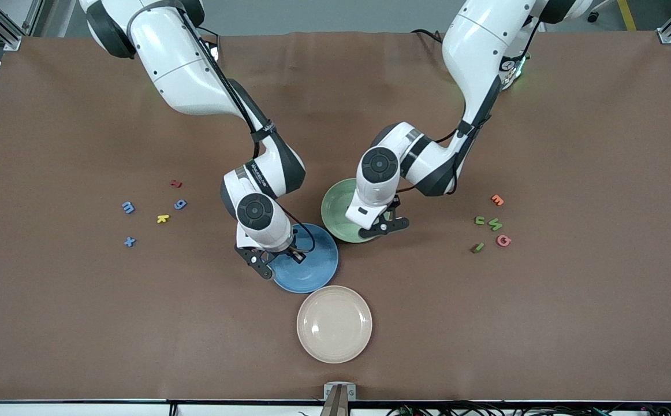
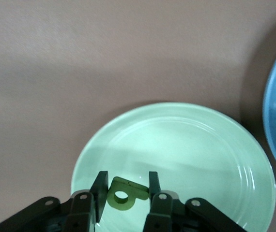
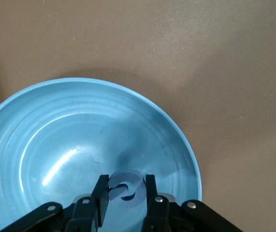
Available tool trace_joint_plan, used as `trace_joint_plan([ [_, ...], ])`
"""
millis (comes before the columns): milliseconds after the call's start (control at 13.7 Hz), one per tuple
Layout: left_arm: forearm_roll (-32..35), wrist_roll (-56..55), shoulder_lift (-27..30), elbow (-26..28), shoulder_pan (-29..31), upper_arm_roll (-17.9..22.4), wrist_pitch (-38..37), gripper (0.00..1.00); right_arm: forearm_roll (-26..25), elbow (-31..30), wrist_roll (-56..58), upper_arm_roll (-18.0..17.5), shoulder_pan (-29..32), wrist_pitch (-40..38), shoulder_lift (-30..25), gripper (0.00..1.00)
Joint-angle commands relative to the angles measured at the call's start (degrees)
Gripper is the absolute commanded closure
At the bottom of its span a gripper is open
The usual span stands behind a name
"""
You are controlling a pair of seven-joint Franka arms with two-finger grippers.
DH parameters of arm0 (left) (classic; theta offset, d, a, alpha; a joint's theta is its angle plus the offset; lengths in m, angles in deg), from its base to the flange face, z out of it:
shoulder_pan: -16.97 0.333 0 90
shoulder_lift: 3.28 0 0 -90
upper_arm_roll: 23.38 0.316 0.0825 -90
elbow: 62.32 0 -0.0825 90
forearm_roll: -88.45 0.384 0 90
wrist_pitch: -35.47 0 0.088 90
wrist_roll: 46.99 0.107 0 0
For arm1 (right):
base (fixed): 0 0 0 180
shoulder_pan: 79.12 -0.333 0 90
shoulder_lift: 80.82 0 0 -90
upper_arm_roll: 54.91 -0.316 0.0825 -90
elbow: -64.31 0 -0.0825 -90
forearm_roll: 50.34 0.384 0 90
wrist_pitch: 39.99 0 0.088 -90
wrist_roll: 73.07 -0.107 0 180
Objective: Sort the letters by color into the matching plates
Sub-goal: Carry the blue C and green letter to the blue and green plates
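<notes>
My right gripper holds the blue letter over the blue plate's bowl and the letter would rest in the plate, so it is now time to open.
My right gripper (image 1: 280,258) hangs over the blue plate (image 1: 318,266), shut on a blue letter (image 3: 137,186) just above the plate's bowl (image 3: 55,125). My left gripper (image 1: 386,224) is over the pale green plate (image 1: 335,202), shut on a green letter (image 2: 125,194) with a round hole, above the plate's rim (image 2: 201,145). Three blue letters (image 1: 128,207) (image 1: 180,204) (image 1: 130,242) lie toward the right arm's end of the table. Three green letters (image 1: 479,220) (image 1: 495,224) (image 1: 477,248) lie toward the left arm's end.
A cream plate (image 1: 334,323) sits nearer the front camera than the blue plate. Red (image 1: 176,184) and yellow (image 1: 163,218) letters lie among the blue ones. Orange (image 1: 497,200) and pink (image 1: 503,240) letters lie among the green ones.
</notes>
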Motion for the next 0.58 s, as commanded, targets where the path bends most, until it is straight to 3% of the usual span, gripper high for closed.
trace_joint_plan([
  [0,0.3,-2.6,-1.6,-3.0,-1.6,0.4,-0.9,0.78,-0.9,1.9,-1.5,0.6,-0.7,-0.3,1.1,1.0],
  [364,-0.1,-4.7,-1.9,-3.9,-3.2,0.4,-1.0,0.77,-0.9,1.9,-1.5,0.6,-0.7,-0.3,1.3,0.99],
  [437,-0.1,-5.2,-1.8,-3.7,-3.2,0.4,-1.0,0.72,-0.9,1.9,-1.5,0.6,-0.7,-0.2,1.4,0.99],
  [509,0.0,-4.9,-1.7,-3.7,-3.2,0.4,-0.9,0.4,-0.9,1.9,-1.5,0.6,-0.7,-0.1,1.5,0.99],
])
